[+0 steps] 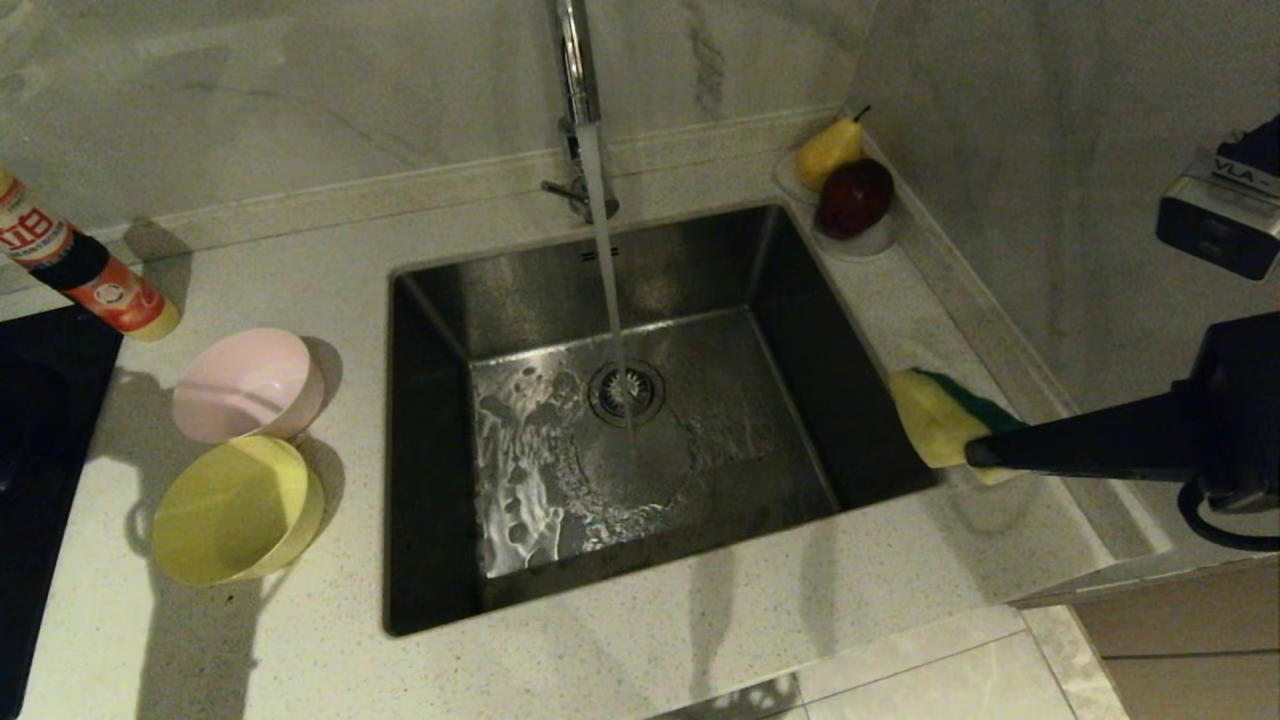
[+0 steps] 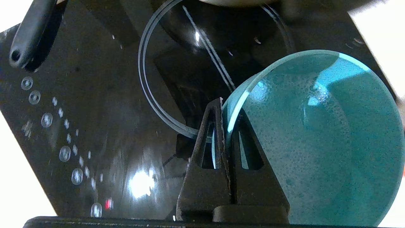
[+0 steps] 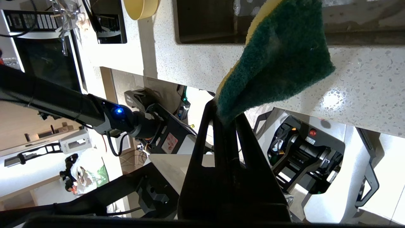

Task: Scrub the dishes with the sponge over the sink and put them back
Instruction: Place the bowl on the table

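My left gripper holds the light blue bowl and needs to keep holding it and lower it about 6 cm until the bowl rests on the cooktop, and only then let go. The bowl's outer side (image 2: 244,86) is still above the burner ring.
The steel sink (image 1: 800,400) fills the middle of the head view, and water runs from the tap (image 1: 578,90) onto its drain. On the counter to its left stand a pale pink bowl (image 1: 250,385) and a yellow bowl (image 1: 235,510), both upright. My right gripper (image 1: 975,452) (image 3: 225,109) hovers at the sink's right rim, shut on a corner of the green-and-yellow sponge (image 1: 940,420) (image 3: 278,57). My left gripper (image 2: 225,107) is out of the head view. It is shut on the rim of the light blue bowl (image 2: 316,136), over a black glass cooktop (image 2: 95,110).
A red-labelled bottle (image 1: 85,265) stands at the counter's back left, above the cooktop's edge (image 1: 40,420). A pear (image 1: 828,150) and a dark red apple (image 1: 855,197) sit on white saucers at the sink's back right corner. A marble wall rises at the right.
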Available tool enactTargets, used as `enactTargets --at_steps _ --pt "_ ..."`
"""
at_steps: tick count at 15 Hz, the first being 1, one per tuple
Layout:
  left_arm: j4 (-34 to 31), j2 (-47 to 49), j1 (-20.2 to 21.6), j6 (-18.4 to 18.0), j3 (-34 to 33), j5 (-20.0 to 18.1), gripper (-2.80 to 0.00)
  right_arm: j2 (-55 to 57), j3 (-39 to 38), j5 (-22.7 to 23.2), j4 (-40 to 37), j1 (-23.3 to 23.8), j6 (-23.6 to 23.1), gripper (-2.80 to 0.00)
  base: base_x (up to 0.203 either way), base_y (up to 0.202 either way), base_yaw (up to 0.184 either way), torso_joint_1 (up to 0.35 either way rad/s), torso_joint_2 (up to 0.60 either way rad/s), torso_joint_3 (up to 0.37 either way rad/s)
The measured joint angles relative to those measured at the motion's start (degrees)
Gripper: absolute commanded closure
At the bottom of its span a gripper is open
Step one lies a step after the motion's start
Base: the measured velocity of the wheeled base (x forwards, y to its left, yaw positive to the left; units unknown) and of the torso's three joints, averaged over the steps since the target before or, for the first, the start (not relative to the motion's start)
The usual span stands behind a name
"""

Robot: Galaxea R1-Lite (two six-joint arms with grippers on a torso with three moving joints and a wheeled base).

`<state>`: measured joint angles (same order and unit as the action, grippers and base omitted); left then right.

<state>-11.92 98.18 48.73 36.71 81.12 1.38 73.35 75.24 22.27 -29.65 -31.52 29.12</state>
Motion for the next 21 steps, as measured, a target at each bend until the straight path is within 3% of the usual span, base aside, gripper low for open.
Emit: enactTargets --at_steps 7,17,18,21 --pt "2.4 9.5 0.8 0.3 3.5 -1.1 0.00 0.0 -0.1 0.1 0.0 0.0 0.1 0.00 0.000 0.000 0.000 0.000 0.00 0.000" --pt "1.6 14.8 1.5 0.1 8.6 -1.5 0.00 -0.1 -0.2 0.4 0.0 0.0 0.2 0.00 0.000 0.000 0.000 0.000 0.00 0.000" --pt "1.6 15.3 1.5 -0.1 8.9 -1.4 -2.80 -0.1 -0.2 0.4 -0.1 0.0 0.2 0.00 0.000 0.000 0.000 0.000 0.00 0.000" --pt "1.7 16.0 1.6 -0.1 9.1 -1.5 -2.80 -0.2 -0.2 0.4 -0.1 0.0 0.2 0.00 0.000 0.000 0.000 0.000 0.00 0.000"
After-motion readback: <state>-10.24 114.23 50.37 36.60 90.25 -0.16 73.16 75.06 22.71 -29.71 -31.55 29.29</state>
